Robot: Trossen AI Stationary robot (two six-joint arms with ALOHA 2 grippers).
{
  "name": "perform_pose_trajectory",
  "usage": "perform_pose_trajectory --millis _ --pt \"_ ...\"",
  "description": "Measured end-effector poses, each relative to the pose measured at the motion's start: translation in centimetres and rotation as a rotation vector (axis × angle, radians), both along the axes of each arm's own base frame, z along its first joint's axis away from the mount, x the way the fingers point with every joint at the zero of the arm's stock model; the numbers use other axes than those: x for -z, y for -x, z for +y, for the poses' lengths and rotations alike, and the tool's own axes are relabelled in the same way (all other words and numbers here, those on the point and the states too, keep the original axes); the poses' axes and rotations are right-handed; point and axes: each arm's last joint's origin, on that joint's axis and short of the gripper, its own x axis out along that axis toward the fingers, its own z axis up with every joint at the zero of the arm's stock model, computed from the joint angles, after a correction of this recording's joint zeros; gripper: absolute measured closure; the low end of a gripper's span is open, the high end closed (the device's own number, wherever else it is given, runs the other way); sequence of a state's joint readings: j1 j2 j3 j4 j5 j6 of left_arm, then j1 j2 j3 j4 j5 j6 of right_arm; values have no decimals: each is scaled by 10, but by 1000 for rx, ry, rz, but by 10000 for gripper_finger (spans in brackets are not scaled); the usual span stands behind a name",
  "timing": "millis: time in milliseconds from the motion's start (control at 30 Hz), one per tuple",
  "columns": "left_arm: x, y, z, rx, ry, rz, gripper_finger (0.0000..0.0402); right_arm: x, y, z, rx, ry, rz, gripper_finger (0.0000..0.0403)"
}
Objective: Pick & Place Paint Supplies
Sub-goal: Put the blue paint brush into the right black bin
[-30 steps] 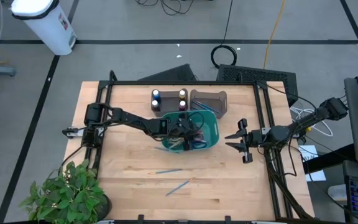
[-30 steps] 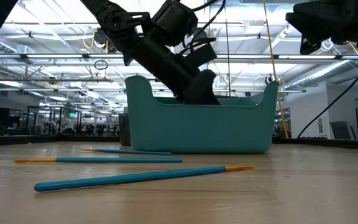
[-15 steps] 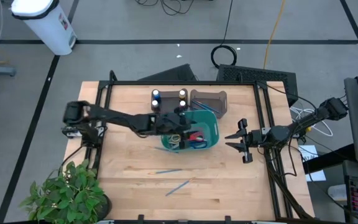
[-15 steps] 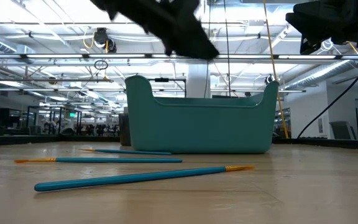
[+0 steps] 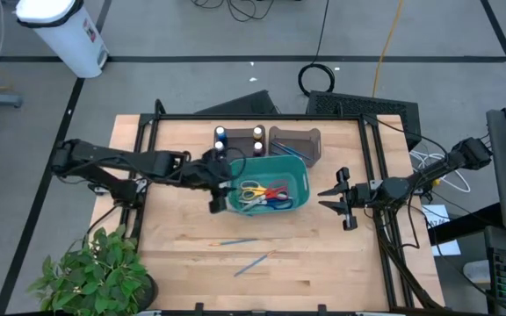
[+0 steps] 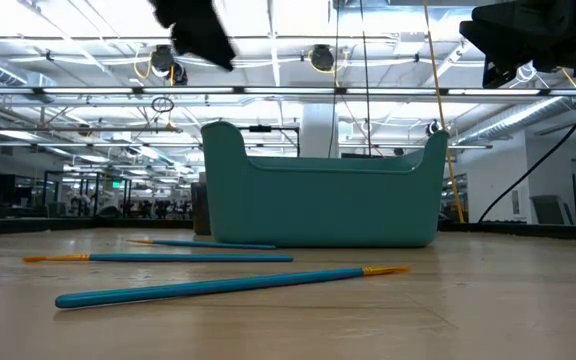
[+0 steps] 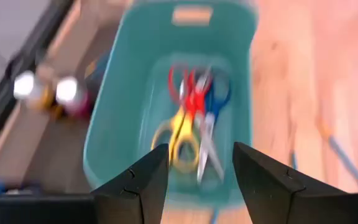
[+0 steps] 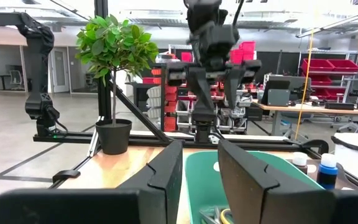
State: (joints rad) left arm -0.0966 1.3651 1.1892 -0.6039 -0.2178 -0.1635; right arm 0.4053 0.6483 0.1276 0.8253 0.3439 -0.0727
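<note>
Next, my left gripper takes hold of a thin blue paintbrush by its metal ferrule to place the paintbrush in the brown container.
A teal bin stands mid-table with yellow, red and blue scissors lying in it. Four small paint bottles stand just beyond its far left corner. Thin blue paintbrushes lie flat on the wood nearer the front edge, and the low view shows them before the bin. My left gripper hangs open and bare above the bin's left end. My right gripper waits open to the right of the bin, also bare.
A brown container stands behind the bin's far right corner. A dark frame rail runs round the table. A potted plant sits at the near left corner. Open wood lies around the brushes at the front.
My left gripper has risen out of the teal bin and drawn back toward the table's left edge, now above the bin's left end. The scissors that it covered now lie in plain sight in the bin.
</note>
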Motion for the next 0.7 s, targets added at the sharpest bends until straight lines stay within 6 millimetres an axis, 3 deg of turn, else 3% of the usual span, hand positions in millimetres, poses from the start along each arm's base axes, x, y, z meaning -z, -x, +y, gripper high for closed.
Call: perform_pose_trajectory --millis 233,467,700 --pt "30 15 -6 -82 41 209 215 0 0 0 0 0 0 310" --pt "85 32 -4 -105 23 342 215 0 0 0 -1 0 0 310" --pt "139 48 -1 -133 66 328 215 0 0 0 -1 0 0 310"
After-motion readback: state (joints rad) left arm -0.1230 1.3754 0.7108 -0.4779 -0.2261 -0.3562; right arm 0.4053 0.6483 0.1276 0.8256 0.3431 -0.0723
